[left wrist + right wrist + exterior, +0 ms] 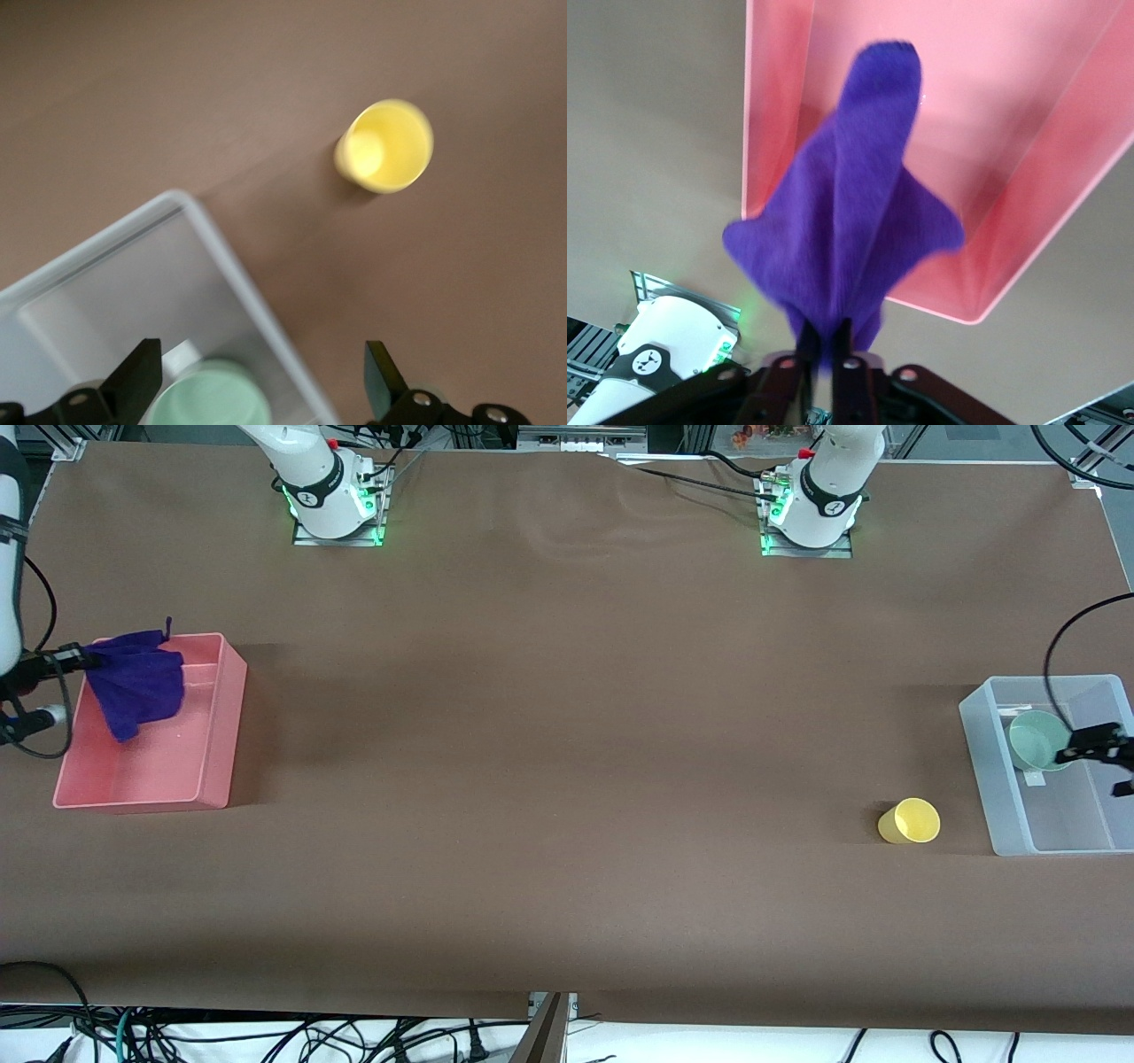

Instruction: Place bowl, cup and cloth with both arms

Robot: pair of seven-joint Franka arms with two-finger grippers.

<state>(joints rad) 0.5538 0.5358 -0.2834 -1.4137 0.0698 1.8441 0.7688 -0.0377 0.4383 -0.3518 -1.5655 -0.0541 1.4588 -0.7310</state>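
Note:
The yellow cup should go in the clear bin, so my left gripper needs to grab it next by its rim (910, 799) (390, 101) to place it there.
The purple cloth (137, 682) hangs from my right gripper (80, 660) over the pink bin (217, 717), at the right arm's end of the table. In the right wrist view the fingers (826, 341) are shut on the cloth (850, 221), which dangles over the bin (1010, 133). The mint-green bowl (1038, 740) sits inside the clear bin (983, 753) at the left arm's end. My left gripper (1094, 746) is above that bin, open and empty (261, 354), with the bowl (213, 398) below it. The yellow cup (910, 821) is on the table beside the clear bin; it also shows in the left wrist view (385, 146).
The brown table cover (567, 779) spans the whole table between the two bins. Both arm bases (332, 491) stand along the edge farthest from the front camera. Cables hang off the table edge nearest to that camera.

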